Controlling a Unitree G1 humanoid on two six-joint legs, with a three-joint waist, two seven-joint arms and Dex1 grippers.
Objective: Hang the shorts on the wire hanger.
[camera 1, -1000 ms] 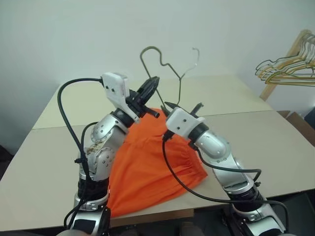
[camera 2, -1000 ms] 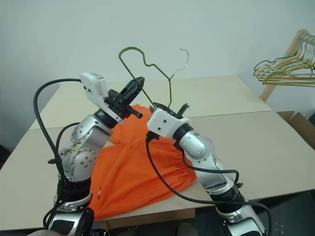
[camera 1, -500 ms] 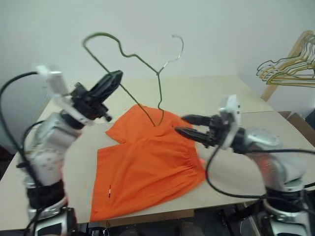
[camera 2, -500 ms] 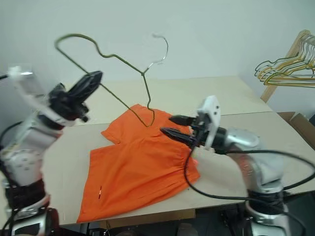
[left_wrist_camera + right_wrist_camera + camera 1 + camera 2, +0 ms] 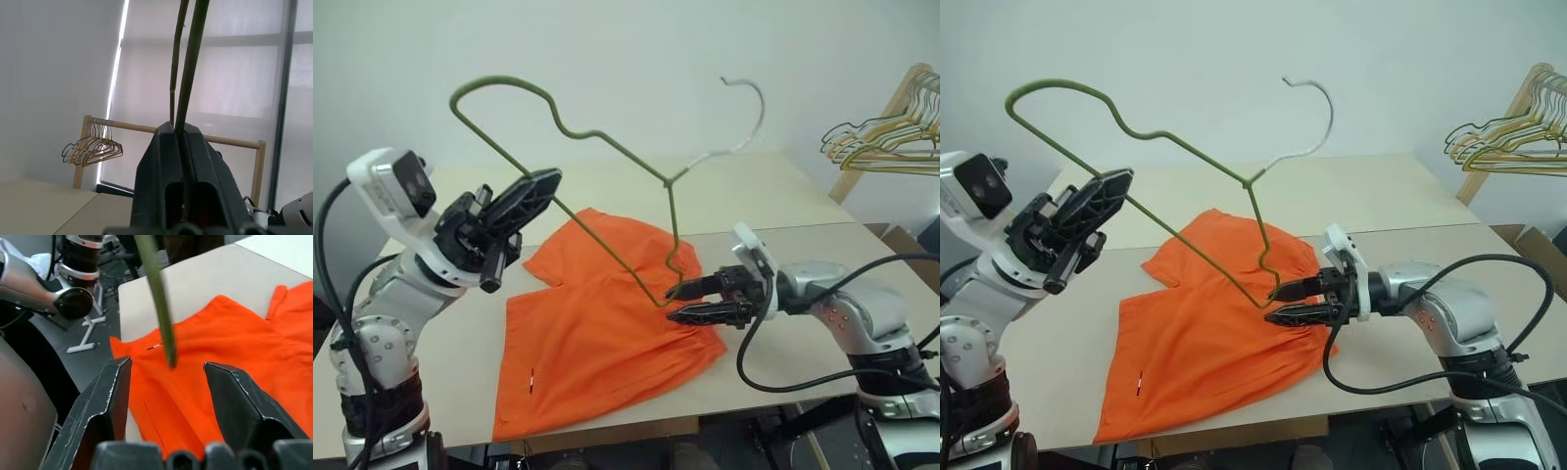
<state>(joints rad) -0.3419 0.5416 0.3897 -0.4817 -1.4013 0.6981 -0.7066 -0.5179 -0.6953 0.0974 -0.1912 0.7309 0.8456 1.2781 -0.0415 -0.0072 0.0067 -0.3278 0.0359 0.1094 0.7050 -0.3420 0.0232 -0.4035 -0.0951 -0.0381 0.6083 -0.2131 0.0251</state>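
The right gripper grabs the hanger by its low corner [image 5: 663, 302] next, to bring the wire hanger [image 5: 668, 182] to the waistband of the shorts.
The orange shorts [image 5: 597, 328] lie flat on the beige table [image 5: 803, 191], waistband toward my right arm. My left gripper [image 5: 551, 178] is shut on the long bar of the green wire hanger [image 5: 668, 182] and holds it tilted in the air above the shorts, hook [image 5: 747, 98] up and to the right. The left wrist view shows the wire [image 5: 185, 88] rising from between the shut fingers. My right gripper [image 5: 673, 305] points left just above the waistband, open, with the hanger's low corner between its spread fingers [image 5: 113, 391]; the wire [image 5: 159, 303] touches neither finger.
A bunch of yellow and green hangers [image 5: 886, 137] hangs on a wooden rack at the far right. A cardboard box [image 5: 906, 240] stands beside the table's right edge. A seam [image 5: 822, 226] runs across the table under the far end of the shorts.
Both arms have spread apart. The left gripper drew back to the left with the hanger, which tilted. The right gripper swung right and down, rolled over and opened around the hanger's low corner.
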